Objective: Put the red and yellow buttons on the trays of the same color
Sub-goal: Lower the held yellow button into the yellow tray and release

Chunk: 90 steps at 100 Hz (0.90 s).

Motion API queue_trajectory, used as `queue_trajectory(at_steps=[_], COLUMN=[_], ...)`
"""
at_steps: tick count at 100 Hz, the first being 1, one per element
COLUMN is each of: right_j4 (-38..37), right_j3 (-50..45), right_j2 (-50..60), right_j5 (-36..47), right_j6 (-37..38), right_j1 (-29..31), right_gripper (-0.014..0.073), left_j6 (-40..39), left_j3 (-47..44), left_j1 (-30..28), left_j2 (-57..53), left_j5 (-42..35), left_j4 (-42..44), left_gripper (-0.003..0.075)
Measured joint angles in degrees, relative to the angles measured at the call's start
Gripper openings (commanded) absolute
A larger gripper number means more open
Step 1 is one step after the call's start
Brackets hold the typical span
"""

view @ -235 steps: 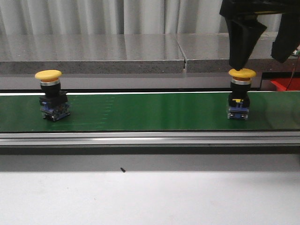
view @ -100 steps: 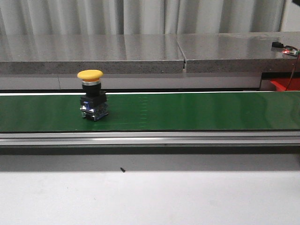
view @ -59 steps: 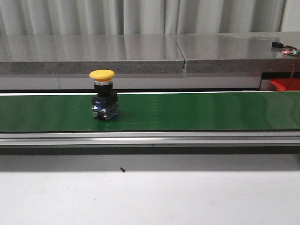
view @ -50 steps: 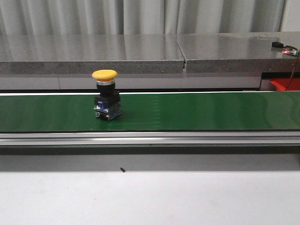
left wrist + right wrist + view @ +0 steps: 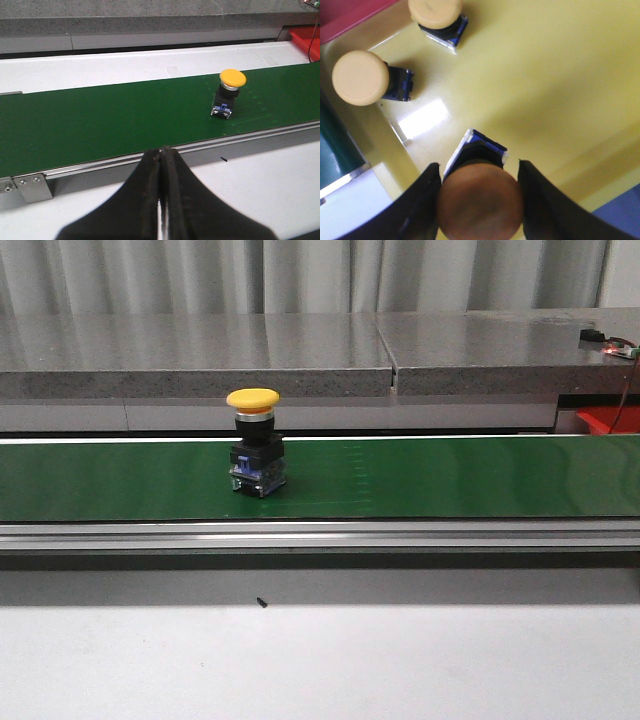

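The button's blue base (image 5: 481,145) is above the yellow tray's bottom, so my right gripper should lower the button onto the tray before letting go.
A yellow button (image 5: 255,445) with a black and blue base stands upright on the green belt (image 5: 430,478); the left wrist view shows this button (image 5: 231,90) too. My left gripper (image 5: 161,150) is shut and empty, over the white table in front of the belt. My right gripper (image 5: 478,167) is shut on another yellow button (image 5: 480,200), held by its cap above the yellow tray (image 5: 545,75). Two more yellow buttons (image 5: 361,77) (image 5: 436,12) lie in that tray. No red button is in view. A corner of the red tray (image 5: 605,420) shows at the far right.
A grey stone ledge (image 5: 300,350) runs behind the belt. A metal rail (image 5: 320,535) edges the belt's front, and white table (image 5: 320,660) lies before it with a small black speck (image 5: 262,602). Neither arm shows in the front view.
The button on the belt has travelled rightward along it. The right gripper and the button under it at the belt's right end have left the front view.
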<state>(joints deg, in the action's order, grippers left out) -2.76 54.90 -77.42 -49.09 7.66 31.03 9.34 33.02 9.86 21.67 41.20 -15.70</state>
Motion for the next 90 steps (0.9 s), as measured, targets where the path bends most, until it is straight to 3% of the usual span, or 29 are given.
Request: queue_trajectory(at_steps=[67,74,90], right_j4=[1.1,1.0,1.0], right_j3=[-0.4,-0.4,-0.4], right_j2=[-15.3,-15.5,-15.6], right_j5=[14.6,14.9,15.1], right_j6=[0.3,0.3,0.3], right_j1=[0.7,0.7,0.7], right_gripper=[0.0178,0.0241,0.0565], left_j6=[0.0,0.0,0.0], left_j3=[0.0,0.0,0.0], left_j1=[0.0,0.0,0.0], left_j2=[0.0,0.0,0.0], left_j5=[0.0,0.0,0.0], left_j4=[0.0,0.0,0.0], left_gripper=[-0.0019,-0.0019,-0.0019])
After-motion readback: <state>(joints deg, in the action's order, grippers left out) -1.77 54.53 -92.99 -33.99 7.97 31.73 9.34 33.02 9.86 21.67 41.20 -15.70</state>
